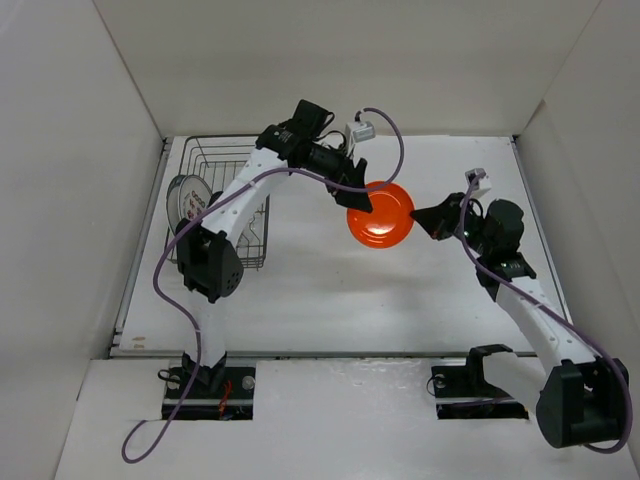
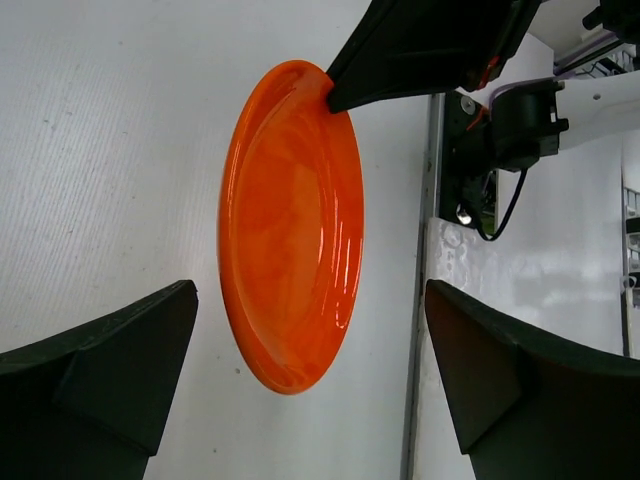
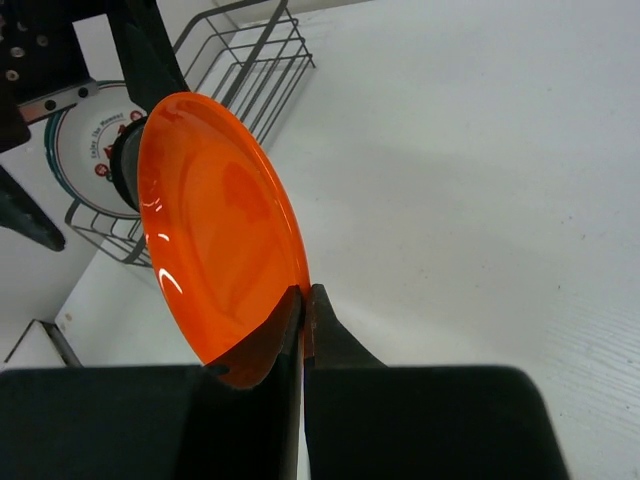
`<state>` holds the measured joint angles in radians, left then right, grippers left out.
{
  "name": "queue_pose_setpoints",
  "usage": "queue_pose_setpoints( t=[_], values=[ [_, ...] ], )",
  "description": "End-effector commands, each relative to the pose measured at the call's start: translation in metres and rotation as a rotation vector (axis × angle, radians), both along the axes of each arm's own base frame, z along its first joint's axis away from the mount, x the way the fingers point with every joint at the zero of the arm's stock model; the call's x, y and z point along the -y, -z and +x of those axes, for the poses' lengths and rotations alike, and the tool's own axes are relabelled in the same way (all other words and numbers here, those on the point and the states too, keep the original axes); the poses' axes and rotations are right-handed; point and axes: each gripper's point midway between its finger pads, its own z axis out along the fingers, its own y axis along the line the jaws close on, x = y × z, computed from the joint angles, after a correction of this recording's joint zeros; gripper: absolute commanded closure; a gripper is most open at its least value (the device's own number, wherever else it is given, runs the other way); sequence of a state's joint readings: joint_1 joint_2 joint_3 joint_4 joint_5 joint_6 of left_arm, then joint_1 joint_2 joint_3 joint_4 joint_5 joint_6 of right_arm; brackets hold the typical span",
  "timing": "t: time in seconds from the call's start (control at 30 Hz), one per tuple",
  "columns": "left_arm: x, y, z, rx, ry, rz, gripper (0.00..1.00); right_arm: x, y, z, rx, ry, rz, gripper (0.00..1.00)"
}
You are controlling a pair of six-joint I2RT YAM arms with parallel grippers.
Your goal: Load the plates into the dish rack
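Note:
I should close my left gripper. Closing now would hold the orange plate. The plate has its free edge (image 2: 287, 378) between my open fingers.
An orange plate (image 1: 381, 213) hangs on edge above the middle of the table, tilted. My right gripper (image 1: 425, 220) is shut on its right rim, and in the right wrist view the gripper (image 3: 306, 295) pinches the lower edge of the orange plate (image 3: 215, 220). My left gripper (image 1: 358, 193) is open at the plate's left edge. In the left wrist view it (image 2: 310, 290) straddles the orange plate (image 2: 290, 230) without touching it. The dish rack (image 1: 215, 150) stands at the back left. A white plate with red markings (image 1: 190, 200) stands upright in it.
White walls close in the table on the left, back and right. The left arm's links and a purple cable (image 1: 395, 140) reach over the rack's right side. The rack (image 3: 260, 50) lies beyond the held plate in the right wrist view.

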<state>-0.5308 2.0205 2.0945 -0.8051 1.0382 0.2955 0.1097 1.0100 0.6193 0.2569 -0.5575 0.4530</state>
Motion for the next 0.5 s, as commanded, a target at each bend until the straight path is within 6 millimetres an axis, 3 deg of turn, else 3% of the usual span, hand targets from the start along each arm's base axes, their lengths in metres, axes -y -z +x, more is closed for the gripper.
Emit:
queue_pose_setpoints(
  t=[0.0, 0.13, 0.17, 0.2, 0.27, 0.3, 0.33, 0.37, 0.4, 0.47],
  values=[
    [0.003, -0.004, -0.007, 0.007, 0.042, -0.030, 0.07, -0.007, -0.056, 0.007, 0.175, -0.010, 0.032, 1.00],
    [0.003, 0.004, -0.005, 0.005, 0.040, -0.015, 0.44, -0.007, -0.056, 0.007, 0.175, -0.010, 0.032, 1.00],
    [0.003, 0.004, -0.005, 0.004, 0.040, -0.015, 0.67, -0.007, -0.058, 0.007, 0.179, -0.010, 0.042, 1.00],
    [0.003, 0.005, -0.004, 0.008, 0.034, -0.009, 0.79, -0.007, -0.058, 0.007, 0.179, -0.010, 0.042, 1.00],
    [0.003, 0.005, -0.004, 0.008, 0.034, -0.009, 0.96, -0.007, -0.064, 0.007, 0.194, -0.010, 0.054, 1.00],
    [0.003, 0.002, -0.003, 0.016, 0.034, -0.013, 1.00, -0.009, -0.064, 0.006, 0.188, -0.019, 0.061, 1.00],
    [0.003, 0.002, -0.003, 0.016, 0.034, -0.013, 1.00, -0.009, -0.070, 0.006, 0.208, -0.019, 0.064, 0.85],
    [0.003, 0.002, -0.003, 0.008, 0.030, -0.012, 1.00, -0.008, -0.071, 0.008, 0.202, -0.007, 0.071, 0.54],
    [0.001, -0.006, 0.001, 0.031, -0.017, 0.002, 1.00, -0.007, -0.071, 0.010, 0.203, 0.016, 0.072, 0.01],
    [-0.003, -0.015, 0.013, 0.069, -0.117, 0.028, 1.00, 0.000, -0.061, 0.017, 0.159, 0.067, 0.066, 0.00]
  ],
)
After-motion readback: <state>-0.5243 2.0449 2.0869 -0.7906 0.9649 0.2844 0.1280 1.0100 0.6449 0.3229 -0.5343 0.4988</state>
